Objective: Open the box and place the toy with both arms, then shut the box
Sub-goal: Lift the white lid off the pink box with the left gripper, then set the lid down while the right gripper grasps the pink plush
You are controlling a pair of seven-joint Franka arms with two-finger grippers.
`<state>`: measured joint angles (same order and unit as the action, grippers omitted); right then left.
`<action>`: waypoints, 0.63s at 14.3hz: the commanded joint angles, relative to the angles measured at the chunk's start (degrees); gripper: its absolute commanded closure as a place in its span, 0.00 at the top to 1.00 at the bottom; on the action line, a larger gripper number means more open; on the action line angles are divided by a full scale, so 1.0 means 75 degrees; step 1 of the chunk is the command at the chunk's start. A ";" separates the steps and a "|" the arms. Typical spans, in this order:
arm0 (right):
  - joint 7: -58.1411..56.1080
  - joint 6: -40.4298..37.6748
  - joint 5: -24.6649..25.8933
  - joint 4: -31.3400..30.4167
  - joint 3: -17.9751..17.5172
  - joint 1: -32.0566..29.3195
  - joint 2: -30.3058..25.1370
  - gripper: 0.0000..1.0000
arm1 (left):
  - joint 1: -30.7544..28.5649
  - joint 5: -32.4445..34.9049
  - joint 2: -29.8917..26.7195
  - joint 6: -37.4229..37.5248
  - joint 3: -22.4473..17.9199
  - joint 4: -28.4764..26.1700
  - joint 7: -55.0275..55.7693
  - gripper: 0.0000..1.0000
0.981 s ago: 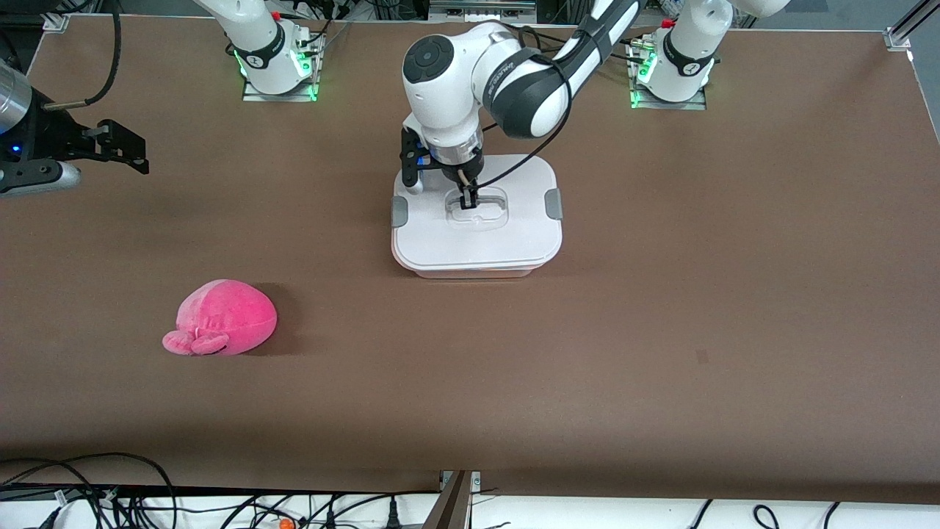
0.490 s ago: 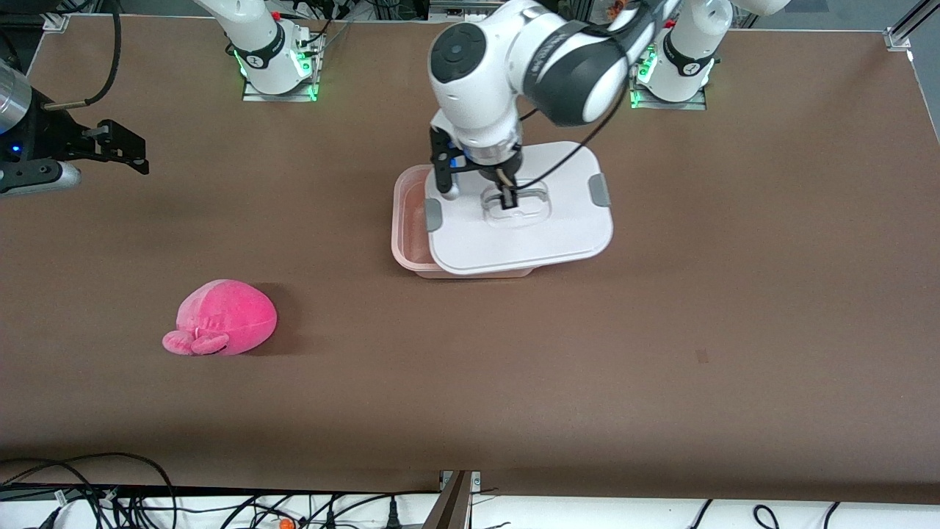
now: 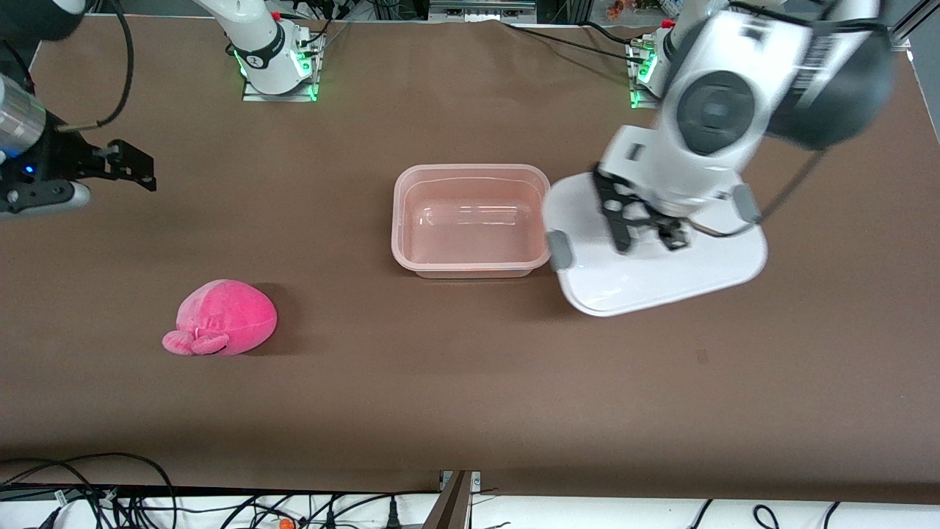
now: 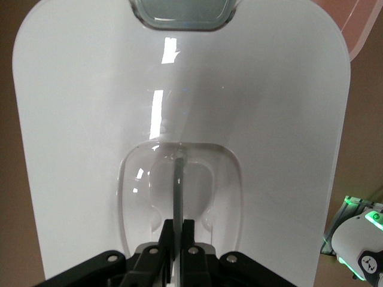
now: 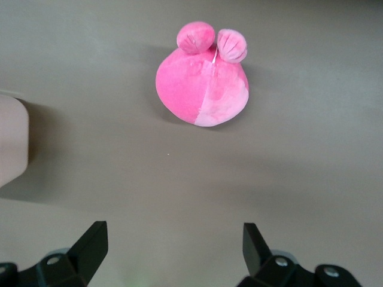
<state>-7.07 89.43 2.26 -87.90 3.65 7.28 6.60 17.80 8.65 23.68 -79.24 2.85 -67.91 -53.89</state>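
My right gripper next needs to hold the pink plush toy by its round body [image 3: 230,313]. Then it should put the toy in the box [image 3: 470,168].
The box [image 3: 470,168], a pale pink translucent tub, stands uncovered in the middle of the table with nothing in it. Its white lid [image 3: 661,283] with grey side clips hangs in the air beside the box, toward the left arm's end. My left gripper [image 3: 664,236] is shut on the lid's recessed centre handle [image 4: 178,185]; in the left wrist view the left gripper [image 4: 179,224] pinches that thin handle. The pink plush toy [image 3: 220,317] lies nearer the front camera, toward the right arm's end. My right gripper [image 3: 139,167] hovers open and holds nothing; the right wrist view shows the toy [image 5: 202,81] ahead of the right gripper [image 5: 173,227].
Both arm bases [image 3: 275,66] [image 3: 664,81] stand along the table's back edge. Cables lie below the table's front edge [image 3: 147,499]. A corner of the box [image 5: 12,140] shows in the right wrist view. Bare brown tabletop surrounds the box and toy.
The left arm has lifted the lid off the box and swung it toward the left arm's end, leaving the tub uncovered. The right gripper shifted slightly. The toy has not moved.
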 commanded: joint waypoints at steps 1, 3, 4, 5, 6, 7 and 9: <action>-0.0054 0.0238 0.0145 0.0083 -0.0100 -0.0115 0.0642 1.00 | -0.0894 -0.0098 0.0053 0.0218 0.0077 0.0265 -0.0746 0.00; -0.0054 0.0868 0.0237 0.0083 -0.0100 -0.0104 0.1156 1.00 | -0.1445 -0.0086 0.0065 0.0183 0.0077 0.0277 -0.1238 0.00; 0.0004 0.1244 0.0261 0.0071 -0.0100 -0.0103 0.1681 1.00 | -0.1703 -0.0075 0.0077 0.0183 0.0065 0.0266 -0.1565 0.00; -0.0042 0.1398 0.0122 0.0083 -0.0077 -0.0196 0.1942 1.00 | -0.1984 -0.0017 0.0088 0.0183 0.0077 0.0265 -0.1928 0.00; -0.0042 0.1585 0.0109 0.0071 -0.0065 -0.0255 0.2061 1.00 | -0.2242 0.0030 0.0123 0.0160 0.0077 0.0265 -0.2245 0.00; -0.0042 0.1912 0.0074 0.0013 -0.0065 -0.0314 0.2329 1.00 | -0.2407 0.0042 0.0158 0.0090 0.0065 0.0265 -0.2422 0.00; -0.0054 0.2371 -0.0159 0.0013 -0.0065 -0.0431 0.2763 1.00 | -0.2608 0.0334 0.0276 -0.0040 0.0077 0.0254 -0.2622 0.00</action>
<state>-7.08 105.20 2.65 -88.58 3.79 5.73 25.12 -0.67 9.03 24.44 -79.24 2.67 -67.42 -70.84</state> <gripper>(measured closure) 0.000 0.930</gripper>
